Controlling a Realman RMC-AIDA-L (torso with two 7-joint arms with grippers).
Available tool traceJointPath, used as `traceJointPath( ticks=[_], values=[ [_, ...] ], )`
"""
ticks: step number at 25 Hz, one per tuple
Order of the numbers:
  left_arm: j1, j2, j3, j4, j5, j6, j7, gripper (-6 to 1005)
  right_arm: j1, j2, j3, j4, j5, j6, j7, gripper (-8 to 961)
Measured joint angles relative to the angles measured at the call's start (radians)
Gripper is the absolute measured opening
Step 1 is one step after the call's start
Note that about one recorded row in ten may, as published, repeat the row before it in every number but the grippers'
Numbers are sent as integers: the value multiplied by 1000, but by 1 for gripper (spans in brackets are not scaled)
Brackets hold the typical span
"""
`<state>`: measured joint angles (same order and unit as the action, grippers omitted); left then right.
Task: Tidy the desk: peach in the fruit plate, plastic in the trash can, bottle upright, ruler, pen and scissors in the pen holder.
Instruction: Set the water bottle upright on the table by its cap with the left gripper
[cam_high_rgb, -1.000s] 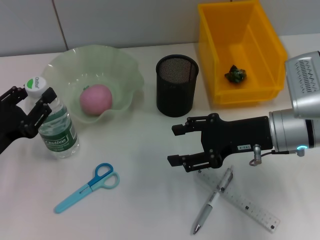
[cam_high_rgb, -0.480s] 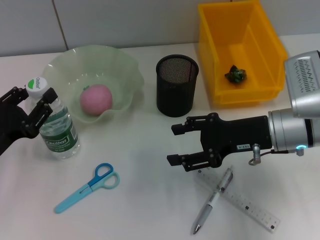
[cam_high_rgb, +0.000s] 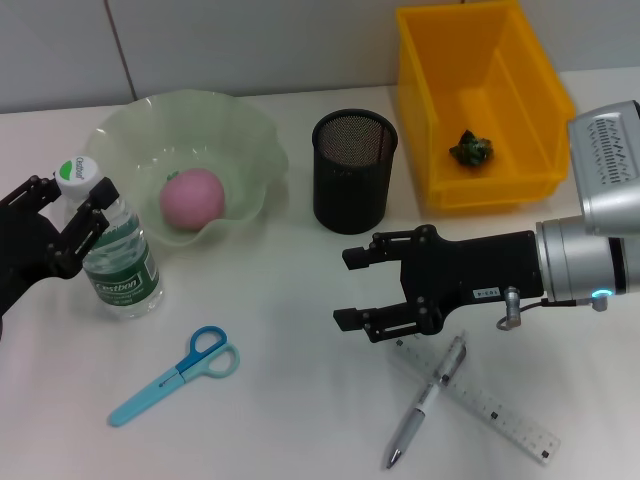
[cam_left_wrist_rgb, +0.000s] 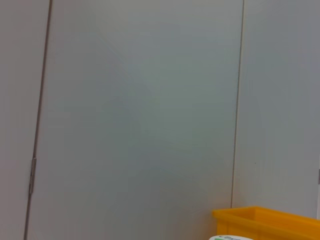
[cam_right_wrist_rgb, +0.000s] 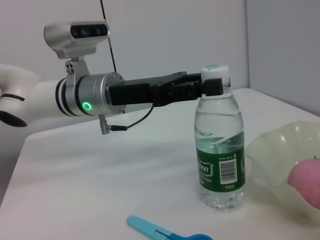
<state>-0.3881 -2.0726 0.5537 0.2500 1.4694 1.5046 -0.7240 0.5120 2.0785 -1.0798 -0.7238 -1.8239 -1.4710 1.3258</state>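
Observation:
The bottle would stand upright, its base (cam_high_rgb: 130, 305) on the tabletop, so my left gripper should release it.
The clear bottle (cam_high_rgb: 120, 265) with a green label stands upright at the left, and my left gripper (cam_high_rgb: 72, 190) is shut on its neck just under the white cap; the right wrist view shows the bottle (cam_right_wrist_rgb: 220, 150) held by that gripper (cam_right_wrist_rgb: 212, 82). The pink peach (cam_high_rgb: 192, 196) lies in the pale green fruit plate (cam_high_rgb: 250, 140). Green plastic (cam_high_rgb: 470, 149) sits in the yellow trash can (cam_high_rgb: 530, 80). My right gripper (cam_high_rgb: 350, 289) hangs open in front of the black mesh pen holder (cam_high_rgb: 354, 170), beside the pen (cam_high_rgb: 428, 400) crossing the ruler (cam_high_rgb: 500, 410). Blue scissors (cam_high_rgb: 175, 375) lie front left.
In the right wrist view the scissors' blade (cam_right_wrist_rgb: 165, 232) lies just in front of the bottle, with the plate's rim (cam_right_wrist_rgb: 270, 150) beside it. The left wrist view shows mostly wall and the trash can's rim (cam_left_wrist_rgb: 270, 220).
My left gripper and the bottle have shifted together slightly to the right and toward the front. The right gripper has held still.

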Motion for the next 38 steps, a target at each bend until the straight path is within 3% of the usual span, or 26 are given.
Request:
traceJointPath(
  ticks=[38],
  values=[
    [1,0,0,-3,-16,-20,-2,495,4,0,0,-5,3,-6,7,765]
  ],
)
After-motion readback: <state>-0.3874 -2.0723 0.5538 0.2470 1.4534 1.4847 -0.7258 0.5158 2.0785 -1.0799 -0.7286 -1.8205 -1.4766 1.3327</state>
